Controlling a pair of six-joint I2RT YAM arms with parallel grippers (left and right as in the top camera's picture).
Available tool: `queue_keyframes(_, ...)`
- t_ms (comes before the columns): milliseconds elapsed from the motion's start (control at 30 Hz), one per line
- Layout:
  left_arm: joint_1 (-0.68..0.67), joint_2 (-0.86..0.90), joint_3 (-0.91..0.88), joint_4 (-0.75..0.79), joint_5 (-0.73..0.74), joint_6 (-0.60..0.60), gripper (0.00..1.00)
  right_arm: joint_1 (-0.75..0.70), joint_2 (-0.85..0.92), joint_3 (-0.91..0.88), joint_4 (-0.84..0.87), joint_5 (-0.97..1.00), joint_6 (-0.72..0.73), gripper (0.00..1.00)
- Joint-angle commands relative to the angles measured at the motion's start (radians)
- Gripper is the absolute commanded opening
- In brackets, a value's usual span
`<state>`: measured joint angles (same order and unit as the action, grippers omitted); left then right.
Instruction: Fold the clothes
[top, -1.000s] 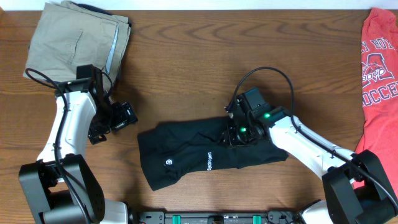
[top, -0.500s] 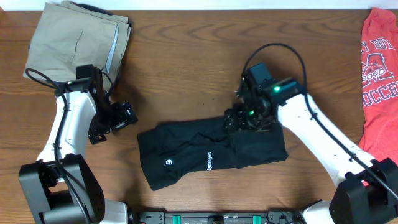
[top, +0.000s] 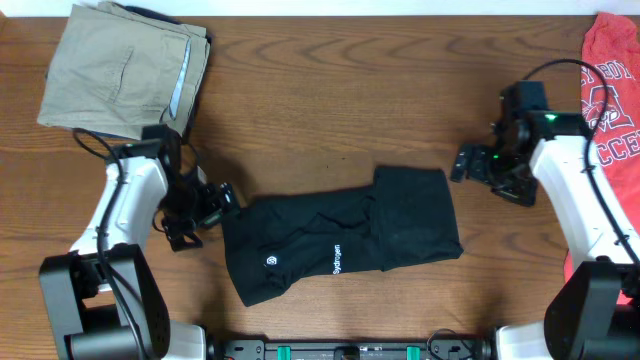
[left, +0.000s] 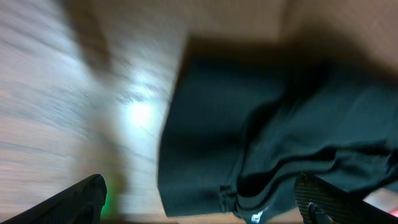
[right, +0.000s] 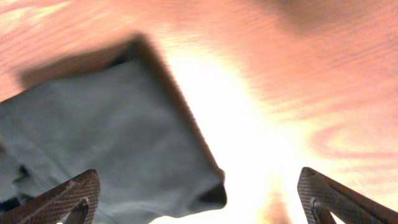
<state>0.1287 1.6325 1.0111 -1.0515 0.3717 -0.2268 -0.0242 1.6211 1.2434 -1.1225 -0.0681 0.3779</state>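
My left gripper grabs the black shirt (top: 340, 245) by its outer edge beside the round logo next, to fold that edge inward.
The clothes, a black shirt (top: 340, 245) with a small round white logo and white lettering, lie folded into a rough rectangle at the table's front middle. My left gripper (top: 220, 205) hovers open just off the shirt's left edge. In the left wrist view the shirt (left: 261, 118) fills the right half, and the left gripper (left: 202, 208) has nothing between its fingers (left: 78, 199). My right gripper (top: 462, 164) stands open above the table, up and to the right of the shirt's right end. The right wrist view shows that corner of the shirt (right: 93, 143) below the empty right gripper (right: 199, 202).
Folded khaki trousers (top: 125, 65) lie at the back left corner. A red shirt (top: 610, 110) with white lettering lies along the right edge, close behind my right arm. Bare wooden table (top: 330, 110) stretches behind the black shirt.
My right gripper has opened, let go of the black shirt and pulled away up and right. The shirt's right end now lies flat. My left gripper has moved down and right to the shirt's left edge.
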Motion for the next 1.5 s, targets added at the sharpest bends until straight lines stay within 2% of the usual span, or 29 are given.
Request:
queue_keyframes(0, -0.029, 0.0, -0.075, 0.019, 0.048, 0.016, 0.98, -0.058, -0.005, 0.015, -0.026, 0.008, -0.008, 0.99)
queue_keyframes(167, -0.037, 0.0, -0.164, 0.088, 0.048, -0.06, 0.98, -0.091, -0.005, 0.015, -0.038, 0.008, -0.009, 0.99)
queue_keyframes(367, -0.037, 0.0, -0.225, 0.118, 0.053, -0.066, 0.98, -0.089, -0.005, 0.015, -0.039, 0.008, -0.009, 0.99)
queue_keyframes(567, -0.037, 0.0, -0.29, 0.233, 0.082, -0.065, 0.98, -0.089, -0.005, 0.015, -0.033, 0.008, -0.008, 0.99)
queue_keyframes(800, -0.037, 0.0, -0.308, 0.277, 0.098, -0.036, 0.98, -0.075, -0.005, 0.014, -0.037, 0.008, -0.009, 0.99)
queue_keyframes(933, -0.037, 0.0, -0.308, 0.277, 0.176, 0.039, 0.99, -0.073, -0.005, 0.012, -0.037, 0.008, -0.009, 0.99)
queue_keyframes(1367, -0.037, 0.0, -0.311, 0.288, 0.19, 0.061, 1.0, -0.072, -0.005, 0.011, -0.037, -0.013, -0.009, 0.99)
queue_keyframes(1467, -0.041, 0.0, -0.323, 0.311, 0.19, 0.058, 0.98, -0.072, -0.005, 0.011, -0.033, -0.015, -0.009, 0.99)
